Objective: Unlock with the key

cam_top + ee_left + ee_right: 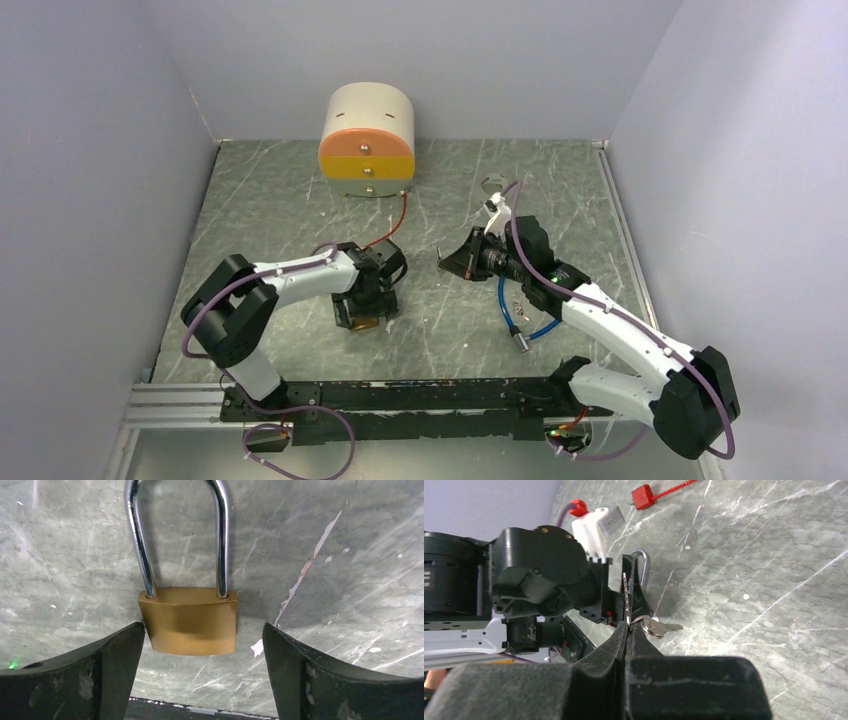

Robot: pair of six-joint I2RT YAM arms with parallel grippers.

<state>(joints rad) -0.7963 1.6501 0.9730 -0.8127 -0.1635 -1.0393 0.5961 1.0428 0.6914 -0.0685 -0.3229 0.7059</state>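
Observation:
My left gripper will next hold the brass body across its narrow sides, so the padlock's bottom and shackle (219,535) stay free to unlock with the key.
A brass padlock (189,620) with a silver shackle (219,535) lies flat on the grey table. In the left wrist view it sits just beyond my open left gripper (204,647), between the two finger lines and untouched. From above, the left gripper (366,305) hangs right over the padlock (366,323). My right gripper (627,626) is shut on a thin silver key (625,597) seen edge-on, pointing toward the left gripper. A second key (660,628) dangles from the ring beside the fingertips. From above, the right gripper (458,262) is to the right of the left one, with a gap between them.
A cream cylinder box (367,125) with orange and yellow drawer fronts stands at the back, a red cord (398,222) running from it. A blue cable (512,318) lies by the right arm. A red tag (642,496) lies on the table. Walls enclose three sides.

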